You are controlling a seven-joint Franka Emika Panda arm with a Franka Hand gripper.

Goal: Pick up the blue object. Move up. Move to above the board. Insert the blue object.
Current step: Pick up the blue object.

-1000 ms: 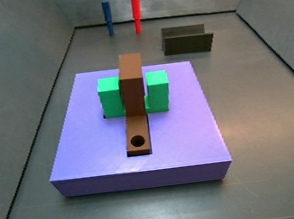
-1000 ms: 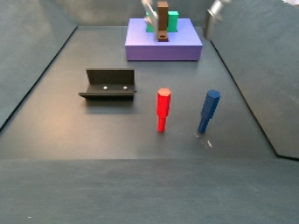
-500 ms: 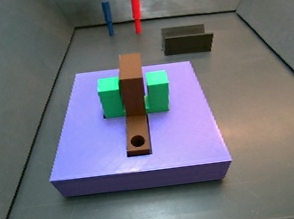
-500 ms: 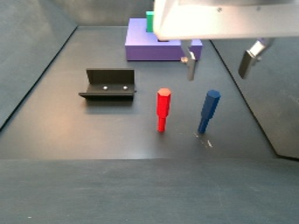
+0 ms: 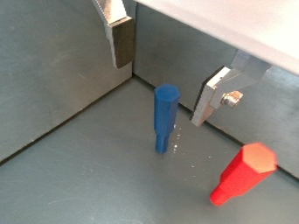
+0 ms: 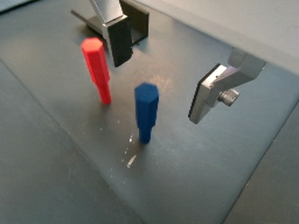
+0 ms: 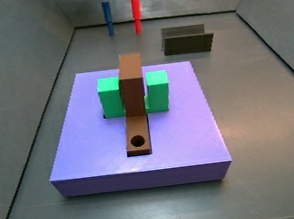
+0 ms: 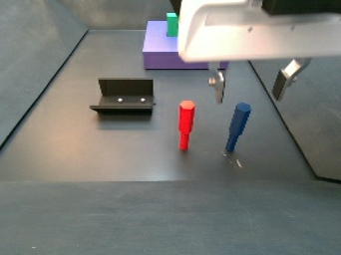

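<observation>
The blue peg needs to go into the board's round hole, so my gripper should next grab the blue peg's thick upper end (image 5: 167, 94) to insert it there.
The blue object (image 8: 238, 127) is a thin blue peg standing upright on the grey floor; it shows in both wrist views (image 5: 166, 118) (image 6: 146, 109) and far back in a side view (image 7: 107, 17). My gripper (image 8: 252, 80) hangs open and empty just above it, with the fingertips (image 5: 117, 39) on either side and higher than the peg's top; it also shows in the wrist view (image 6: 163, 66). The board (image 7: 135, 103) is a brown plank with a round hole (image 7: 139, 141), lying across the green block (image 7: 112, 96) on the purple slab (image 7: 180, 128).
A red peg (image 8: 186, 125) stands upright close beside the blue one, also in both wrist views (image 5: 243, 175) (image 6: 96, 68). The fixture (image 8: 126, 96) stands on the floor to one side, and in the other side view (image 7: 187, 40). Grey walls enclose the floor.
My gripper has come down from higher up to over the pegs, and in the last half second has shifted a little closer over the blue peg. The pegs have not moved.
</observation>
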